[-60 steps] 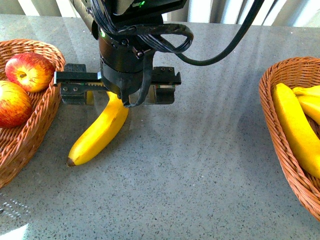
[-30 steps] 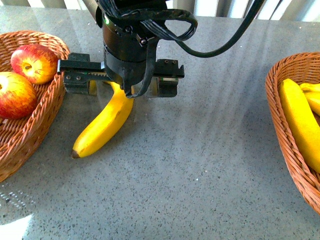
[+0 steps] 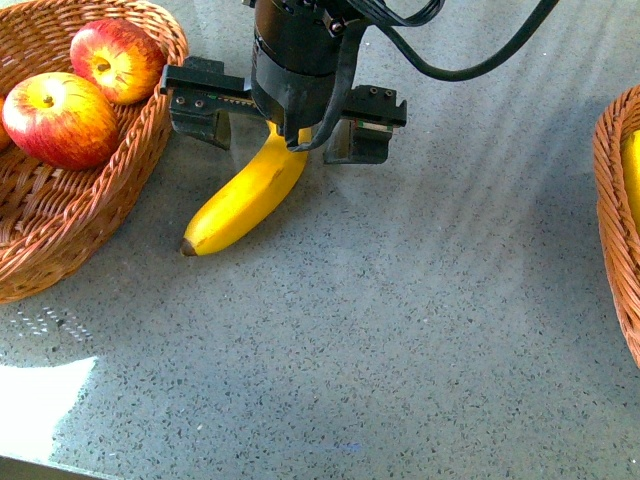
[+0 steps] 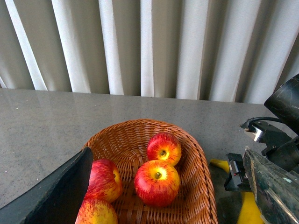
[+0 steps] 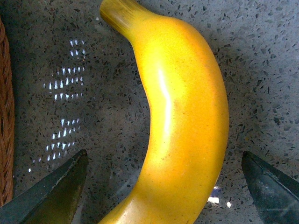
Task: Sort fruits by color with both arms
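The yellow banana belongs in the banana's basket (image 3: 620, 220). I will next grab the banana with my right gripper by its curved middle (image 3: 250, 190).
A yellow banana (image 3: 245, 190) lies on the grey table, its dark tip toward the front left. My right gripper (image 3: 283, 140) hangs open over its stem end, one jaw on each side, neither touching it. In the right wrist view the banana (image 5: 182, 121) fills the gap between the two fingers (image 5: 56, 191). Four red apples (image 3: 115, 60) (image 3: 60, 118) lie in the left wicker basket (image 3: 150, 150). My left gripper (image 4: 168, 161) stands open above that basket (image 4: 196, 154), where several apples (image 4: 157, 182) show. Nothing is between its jaws.
A second wicker basket (image 3: 615, 200) sits at the right edge with a banana (image 3: 633, 170) barely showing in it. Black cables (image 3: 480, 60) loop behind the right arm. Pale curtains (image 4: 140, 46) hang beyond the table's far edge.
In the front view the baskets, banana and right arm have all slid right and up in the picture. The right gripper stays open astride the banana's stem end.
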Tool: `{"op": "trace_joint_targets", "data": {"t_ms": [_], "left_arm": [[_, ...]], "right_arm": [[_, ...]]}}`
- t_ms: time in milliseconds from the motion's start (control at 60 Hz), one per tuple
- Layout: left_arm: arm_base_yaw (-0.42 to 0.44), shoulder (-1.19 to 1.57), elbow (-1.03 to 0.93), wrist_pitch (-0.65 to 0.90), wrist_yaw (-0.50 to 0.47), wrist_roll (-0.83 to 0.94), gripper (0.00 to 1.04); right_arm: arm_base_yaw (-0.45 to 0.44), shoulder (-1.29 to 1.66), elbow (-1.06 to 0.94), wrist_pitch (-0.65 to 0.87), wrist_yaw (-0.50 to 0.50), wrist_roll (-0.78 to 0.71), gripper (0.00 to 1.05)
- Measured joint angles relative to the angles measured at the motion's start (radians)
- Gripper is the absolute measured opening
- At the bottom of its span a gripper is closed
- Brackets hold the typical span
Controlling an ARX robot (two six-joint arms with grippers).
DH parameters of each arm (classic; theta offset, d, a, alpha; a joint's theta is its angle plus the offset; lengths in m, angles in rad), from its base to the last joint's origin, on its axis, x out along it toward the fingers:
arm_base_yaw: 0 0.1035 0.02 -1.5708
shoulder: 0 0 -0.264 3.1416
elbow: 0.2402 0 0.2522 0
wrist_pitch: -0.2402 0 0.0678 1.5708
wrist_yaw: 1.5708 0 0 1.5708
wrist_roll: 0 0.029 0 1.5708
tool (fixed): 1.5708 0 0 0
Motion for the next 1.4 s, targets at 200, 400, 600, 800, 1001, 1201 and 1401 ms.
{"op": "trace_joint_targets", "data": {"t_ms": [200,400,600,800,1001,1201,1401], "left_arm": [[0.0,0.0,0.0,0.0,0.0,0.0,0.96],[0.0,0.0,0.0,0.0,0.0,0.0,0.96],[0.0,0.0,0.0,0.0,0.0,0.0,0.96],[0.0,0.0,0.0,0.0,0.0,0.0,0.96],[0.0,0.0,0.0,0.0,0.0,0.0,0.96],[0.0,0.0,0.0,0.0,0.0,0.0,0.96],[0.0,0.0,0.0,0.0,0.0,0.0,0.96]], "right_arm": [[0.0,0.008,0.002,-0.009,-0.004,0.016,0.96],[0.0,0.013,0.002,-0.013,-0.005,0.02,0.96],[0.0,0.013,-0.004,-0.007,-0.006,0.026,0.94],[0.0,0.012,-0.023,0.005,0.004,0.037,0.7],[-0.002,-0.007,-0.071,0.042,-0.002,0.055,0.4],[-0.003,-0.048,-0.15,0.109,-0.005,0.085,0.29],[-0.007,-0.132,-0.292,0.203,0.08,0.1,0.29]]}}
